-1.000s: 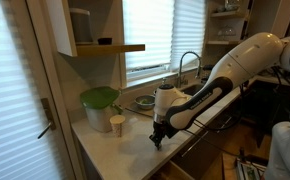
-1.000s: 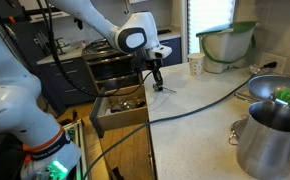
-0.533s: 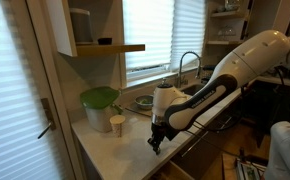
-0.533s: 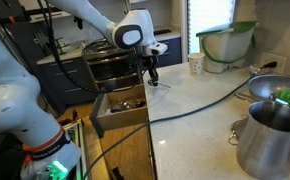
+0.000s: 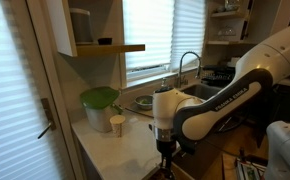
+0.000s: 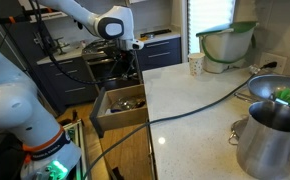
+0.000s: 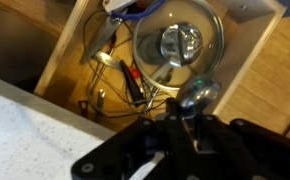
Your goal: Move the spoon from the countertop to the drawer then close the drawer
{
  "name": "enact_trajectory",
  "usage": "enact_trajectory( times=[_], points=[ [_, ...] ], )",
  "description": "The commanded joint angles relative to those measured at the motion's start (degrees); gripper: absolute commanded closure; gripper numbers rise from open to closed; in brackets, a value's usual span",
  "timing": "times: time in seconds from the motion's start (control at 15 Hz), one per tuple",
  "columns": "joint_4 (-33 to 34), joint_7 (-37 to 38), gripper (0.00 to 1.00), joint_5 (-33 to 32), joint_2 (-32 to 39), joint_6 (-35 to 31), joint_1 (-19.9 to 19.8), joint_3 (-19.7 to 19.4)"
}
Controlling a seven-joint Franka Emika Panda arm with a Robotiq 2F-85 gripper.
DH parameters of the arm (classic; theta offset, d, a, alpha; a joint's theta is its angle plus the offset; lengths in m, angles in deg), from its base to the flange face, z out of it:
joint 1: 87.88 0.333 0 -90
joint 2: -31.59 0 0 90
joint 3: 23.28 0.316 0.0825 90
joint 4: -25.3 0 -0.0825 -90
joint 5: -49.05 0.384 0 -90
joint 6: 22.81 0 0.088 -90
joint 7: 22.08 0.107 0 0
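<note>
My gripper should lower the spoon into the drawer before it lets go, because the spoon's bowl is still hanging high over the glass lid's rim.
My gripper (image 7: 185, 128) is shut on the spoon (image 7: 198, 93). The spoon's round silvery bowl sticks out past the fingertips, and its handle is hidden between the jaws. The gripper hangs over the open drawer (image 7: 67, 52), which has light tan wooden sides and holds a round glass lid (image 7: 180, 42) and loose utensils. In both exterior views the gripper (image 6: 128, 68) (image 5: 166, 150) is past the front edge of the cream countertop (image 6: 200, 100) (image 5: 120, 150), above the drawer (image 6: 118, 108). The spoon is too small to make out there.
A cream cup (image 6: 195, 65) (image 5: 117, 124) and a green-lidded bin (image 6: 228, 42) (image 5: 99, 98) stand at the back of the counter. A steel pot (image 6: 270, 135) stands at the near end. A cable (image 6: 210, 103) crosses the counter. The tap (image 5: 190, 62) arches over the sink.
The gripper has moved with the spoon from above the countertop, off its front edge, to above the open drawer.
</note>
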Motion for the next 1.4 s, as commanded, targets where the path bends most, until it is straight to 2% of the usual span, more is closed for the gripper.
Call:
enact_trajectory(
  times=[0.0,0.2,0.6,0.67,0.8,1.07,1.27,1.33],
  points=[
    [-2.5,-6.0,0.97,-0.6,-0.3,1.8,1.8,0.8],
    [-4.6,-8.6,0.97,-2.2,1.6,-0.2,2.0,1.1],
    [-7.6,-11.1,0.97,-9.6,7.7,-5.5,1.0,0.8],
    [-8.1,-9.6,0.97,-12.8,8.9,-7.2,0.6,0.7],
    [-8.7,-9.1,0.97,-15.2,11.3,-10.9,0.0,0.2],
    [-9.2,-6.9,0.97,-18.3,14.9,-17.4,-0.7,-0.7],
    [-8.9,-5.4,0.97,-20.6,16.9,-19.5,-0.7,-1.4],
    [-8.9,-5.0,0.62,-20.9,17.3,-20.0,-0.8,-1.7]
  ],
)
